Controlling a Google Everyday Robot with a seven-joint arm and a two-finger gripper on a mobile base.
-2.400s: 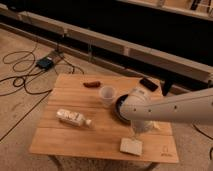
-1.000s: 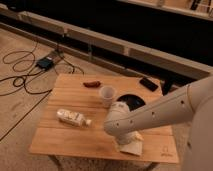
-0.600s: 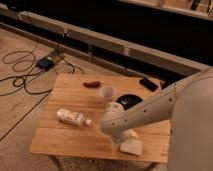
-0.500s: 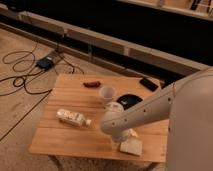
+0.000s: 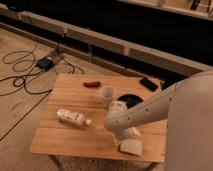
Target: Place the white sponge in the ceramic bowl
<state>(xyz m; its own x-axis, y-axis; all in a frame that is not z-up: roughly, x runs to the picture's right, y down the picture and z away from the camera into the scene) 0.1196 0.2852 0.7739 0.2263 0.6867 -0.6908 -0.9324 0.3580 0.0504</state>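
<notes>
My gripper needs to grab the white sponge (image 5: 131, 146) by its long edges next, and then it will place it in the ceramic bowl (image 5: 132, 99).
The white sponge (image 5: 131, 146) lies flat near the table's front edge, right of centre. The ceramic bowl (image 5: 132, 99), dark and glossy, sits behind it, and my arm crosses over its front part. My arm reaches in from the right, its rounded wrist ending above the table's middle. My gripper (image 5: 129, 134) hangs under the wrist just above and behind the sponge. It is open, mostly hidden by the arm, and holds nothing.
A white cup (image 5: 107, 94) stands left of the bowl. A clear bottle (image 5: 72, 117) lies on its side at the left. A red object (image 5: 92, 84) and a black phone (image 5: 148, 83) lie at the back of the wooden table (image 5: 65, 140). Cables cross the floor at the left.
My arm has come down from over the bowl toward the front of the table, and the gripper now sits by the sponge. In the last second it has clearly moved lower.
</notes>
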